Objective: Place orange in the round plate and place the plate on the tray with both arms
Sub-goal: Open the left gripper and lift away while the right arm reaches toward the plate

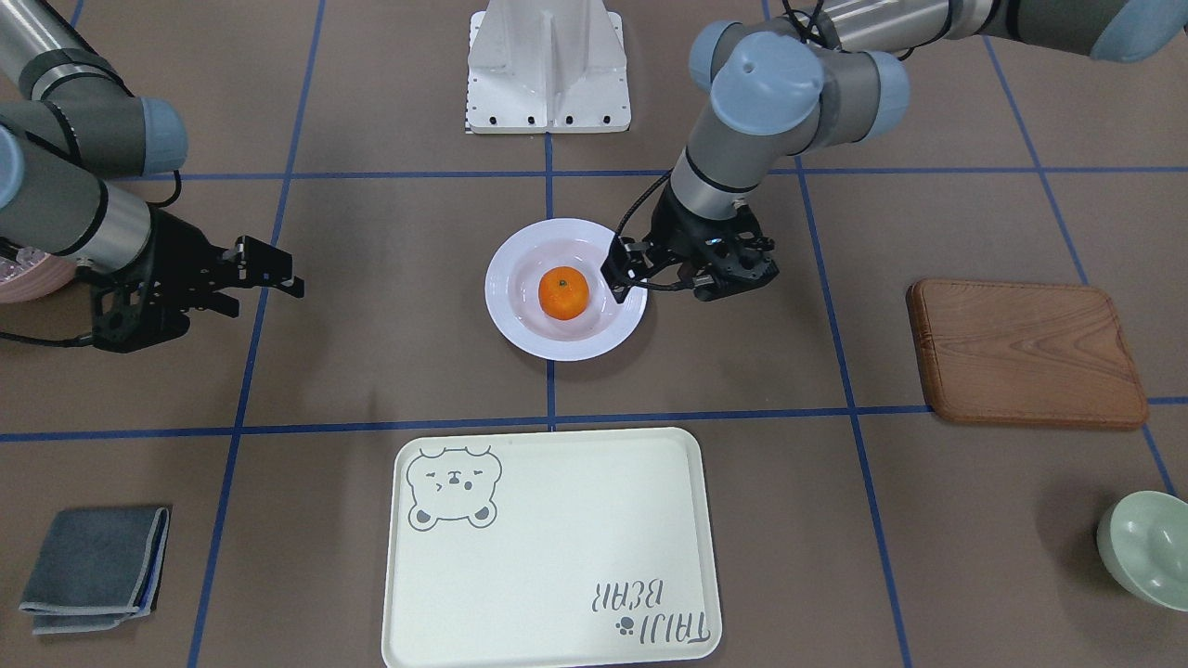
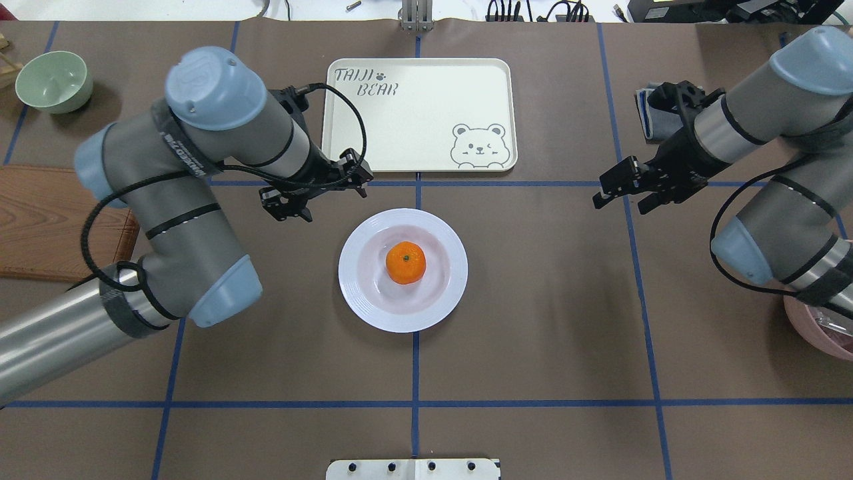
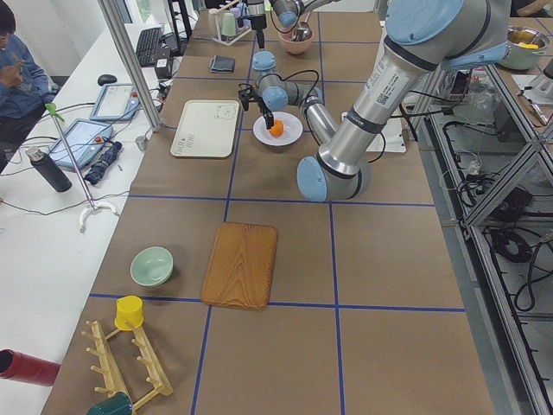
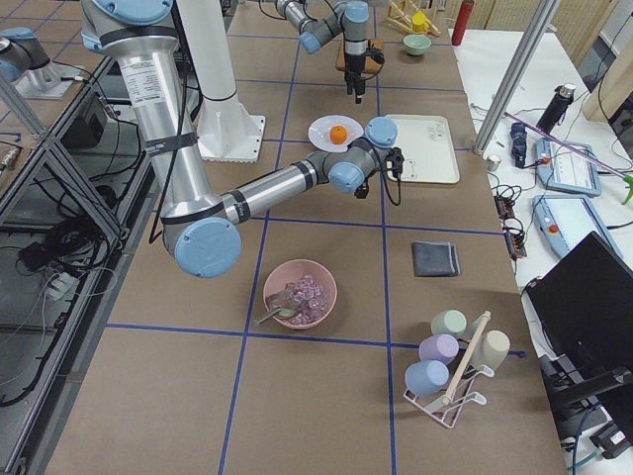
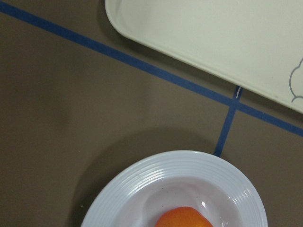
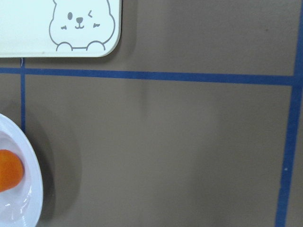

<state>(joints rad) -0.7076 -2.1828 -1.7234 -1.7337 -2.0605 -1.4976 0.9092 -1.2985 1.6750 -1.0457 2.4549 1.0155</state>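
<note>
I will grab the round plate by its rim with my right gripper, and then carry the orange on the plate over to the tray.
The orange lies in the middle of the white round plate, which stands on the table's centre. My left gripper hovers open just off the plate's rim on my left, holding nothing. My right gripper is open and empty, well away from the plate on my right. The cream tray with the bear drawing lies bare beyond the plate. The left wrist view shows the plate's rim, the orange's top and a corner of the tray.
A brown wooden board and a pale green bowl lie on my left side. A folded grey cloth and a pink bowl are on my right. The white mount stands at my base.
</note>
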